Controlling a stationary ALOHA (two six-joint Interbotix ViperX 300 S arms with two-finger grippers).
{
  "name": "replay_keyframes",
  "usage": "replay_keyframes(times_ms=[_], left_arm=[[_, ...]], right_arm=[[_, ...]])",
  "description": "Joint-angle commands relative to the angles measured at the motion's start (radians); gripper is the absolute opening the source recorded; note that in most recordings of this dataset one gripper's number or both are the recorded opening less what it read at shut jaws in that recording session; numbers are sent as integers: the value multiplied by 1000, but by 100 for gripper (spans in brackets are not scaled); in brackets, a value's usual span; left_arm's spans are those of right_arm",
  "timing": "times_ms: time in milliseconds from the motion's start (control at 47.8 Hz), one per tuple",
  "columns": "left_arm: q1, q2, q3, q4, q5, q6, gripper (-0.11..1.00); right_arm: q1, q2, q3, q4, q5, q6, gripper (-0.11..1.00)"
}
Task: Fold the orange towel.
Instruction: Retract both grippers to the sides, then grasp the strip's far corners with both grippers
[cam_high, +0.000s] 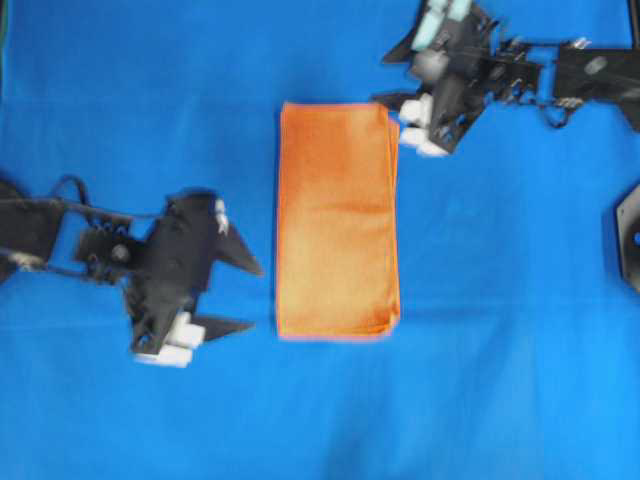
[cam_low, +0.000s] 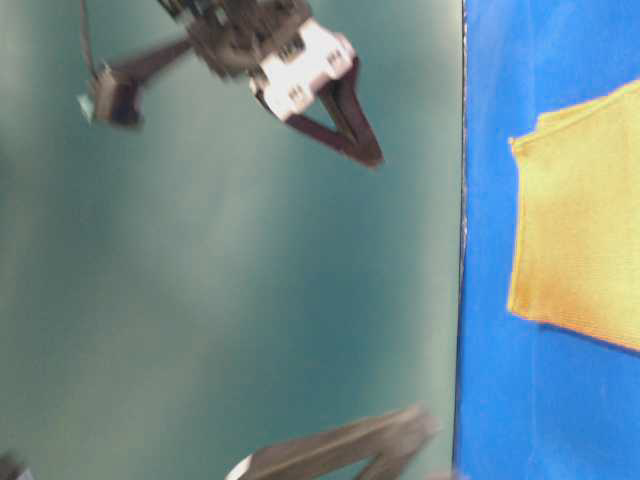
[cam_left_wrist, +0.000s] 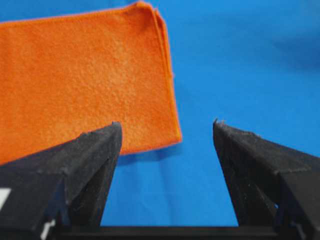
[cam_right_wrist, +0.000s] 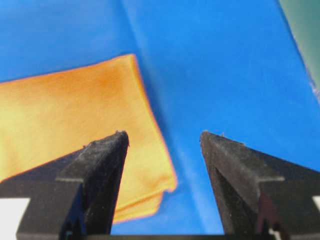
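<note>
I will pinch the towel's layered corner (cam_high: 387, 114) with my right gripper next, since the stacked layers show at the towel's edge. Then I can fold the towel (cam_high: 337, 220) as it lies flat on the blue cloth.
The orange towel (cam_high: 337, 220) lies flat on the blue cloth, folded into a tall narrow rectangle with stacked layers showing along its right edge. My left gripper (cam_high: 252, 297) is open and empty, just left of the towel's lower left corner. In the left wrist view the towel (cam_left_wrist: 85, 75) lies beyond the left finger, with bare blue cloth between the jaws of the gripper (cam_left_wrist: 165, 125). My right gripper (cam_high: 395, 120) is open and empty beside the towel's upper right corner. The right wrist view shows that layered corner (cam_right_wrist: 75, 115) ahead of the gripper (cam_right_wrist: 164, 134).
The blue cloth (cam_high: 500, 380) covers the whole table. A black arm base (cam_high: 628, 235) stands at the right edge. The table-level view shows the towel (cam_low: 580, 230) and a green wall (cam_low: 200, 300) behind the table.
</note>
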Motion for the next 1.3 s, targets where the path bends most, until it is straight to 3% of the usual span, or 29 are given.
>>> replay_keyframes(times_ms=[0, 314, 481, 1004, 1275], left_arm=[[12, -74, 20, 2, -35, -2, 67], [92, -276, 193, 2, -244, -2, 67], [127, -328, 276, 2, -313, -3, 67], [146, -310, 290, 2, -373, -3, 67], [261, -179, 224, 2, -396, 15, 67]], right_arm=[[25, -98, 40, 20, -18, 14, 62], [184, -357, 235, 46, -110, 133, 62], [236, -416, 302, 44, -160, 181, 62], [230, -399, 316, 43, -215, 192, 62], [77, -301, 273, 43, -215, 192, 62]])
